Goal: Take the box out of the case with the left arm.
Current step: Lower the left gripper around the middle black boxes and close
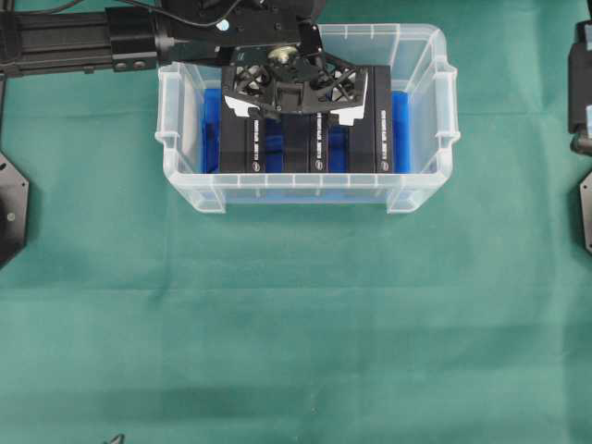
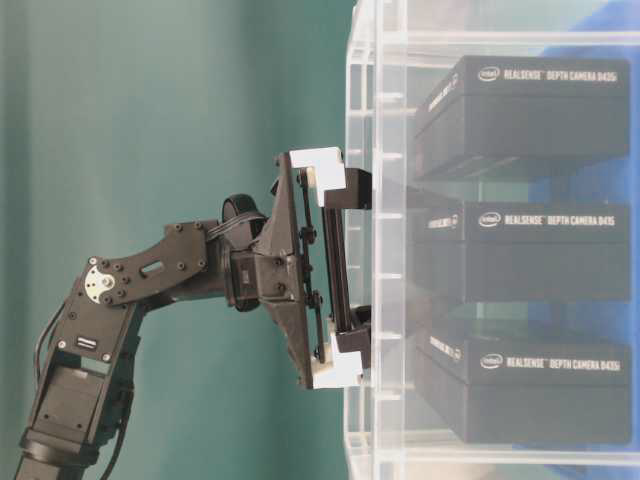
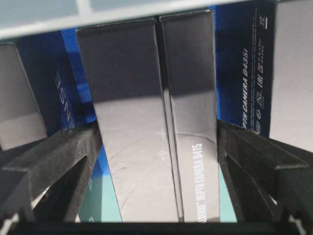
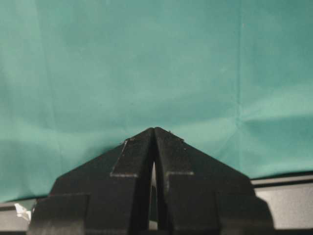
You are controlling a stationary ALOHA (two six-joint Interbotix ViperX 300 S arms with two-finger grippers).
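Observation:
My left gripper closes next, since its fingers sit in the narrow gaps below the middle box's top side (image 3: 137, 142). Closing now would catch the middle box (image 3: 146, 122).
The clear case (image 1: 305, 190) with a blue floor holds three black boxes standing on edge. My left gripper (image 1: 296, 116), black lattice with white fittings, is lowered into the case with its jaws spread wide. In the left wrist view the middle box (image 3: 146, 122) fills the gap of the gripper (image 3: 159, 132), one finger close along each side; I cannot tell whether they touch it. The table-level view shows the gripper (image 2: 358, 265) at the case wall (image 2: 385, 100), level with the middle box (image 2: 520, 250). My right gripper (image 4: 154, 129) is shut and empty over the green cloth.
One box (image 1: 245, 148) stands left of the middle one and another (image 1: 375, 139) right of it, with narrow gaps between. The case walls enclose all three closely. The right arm (image 1: 581, 92) rests at the right edge. Green cloth (image 1: 296, 324) covers the table.

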